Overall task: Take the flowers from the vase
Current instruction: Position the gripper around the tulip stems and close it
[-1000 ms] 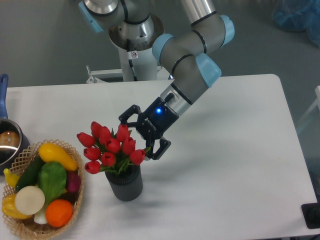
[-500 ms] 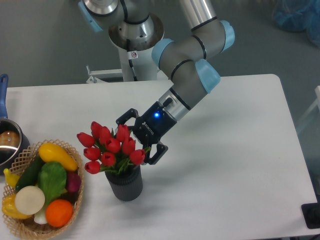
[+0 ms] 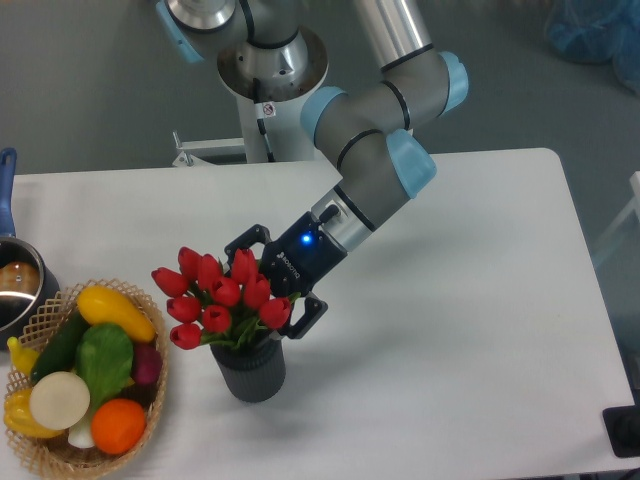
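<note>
The flowers [image 3: 215, 295] need to be picked up from the vase [image 3: 248, 370], so my gripper should grab them by their leafy stems under the blooms next.
The flowers [image 3: 215, 295], a bunch of red tulips with green leaves, stand in the vase [image 3: 248, 370], a small dark grey ribbed cylinder on the white table. My gripper [image 3: 262, 285] comes in from the right, tilted down to the left. Its two black fingers are spread, one at the bunch's upper right [image 3: 243, 238] and one at its lower right [image 3: 308, 315]. The rightmost tulips sit between the fingers. The lower parts of the stems are hidden inside the vase, and short green lengths show below the blooms.
A wicker basket [image 3: 150, 395] of vegetables sits at the front left, close to the vase. A metal pot [image 3: 18, 285] with a blue handle is at the left edge. The arm's base [image 3: 270, 70] stands behind the table.
My gripper has moved left and slightly down, so its open fingers now reach around the right side of the bunch. The flowers and vase have hardly moved.
</note>
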Controlling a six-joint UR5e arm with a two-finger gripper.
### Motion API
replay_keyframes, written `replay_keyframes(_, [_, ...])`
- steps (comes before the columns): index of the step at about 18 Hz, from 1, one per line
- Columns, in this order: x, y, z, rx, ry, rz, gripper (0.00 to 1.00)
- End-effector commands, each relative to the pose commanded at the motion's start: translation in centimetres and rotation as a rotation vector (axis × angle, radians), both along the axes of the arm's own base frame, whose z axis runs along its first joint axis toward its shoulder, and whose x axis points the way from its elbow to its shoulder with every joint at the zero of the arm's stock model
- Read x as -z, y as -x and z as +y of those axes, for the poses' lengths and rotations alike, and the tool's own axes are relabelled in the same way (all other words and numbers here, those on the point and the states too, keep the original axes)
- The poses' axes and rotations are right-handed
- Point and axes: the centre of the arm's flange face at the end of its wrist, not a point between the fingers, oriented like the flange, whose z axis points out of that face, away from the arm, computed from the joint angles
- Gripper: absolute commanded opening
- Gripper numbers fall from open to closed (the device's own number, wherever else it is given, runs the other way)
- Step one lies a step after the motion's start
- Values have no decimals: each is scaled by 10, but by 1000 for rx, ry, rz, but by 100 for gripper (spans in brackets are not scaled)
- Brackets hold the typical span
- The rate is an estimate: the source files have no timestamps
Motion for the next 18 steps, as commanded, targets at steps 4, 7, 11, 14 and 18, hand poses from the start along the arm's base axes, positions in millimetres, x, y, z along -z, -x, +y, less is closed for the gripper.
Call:
replay_keyframes(4, [-4, 3, 2, 0, -9, 7, 83])
replay_keyframes(7, [-3, 4, 3, 0, -7, 5, 73])
replay_keyframes(11, [-5, 1, 0, -1, -9, 7, 62])
replay_keyframes(14, [-3, -2, -1, 1, -5, 4, 43])
replay_keyframes(18, [-3, 0, -3, -4, -4, 3, 39])
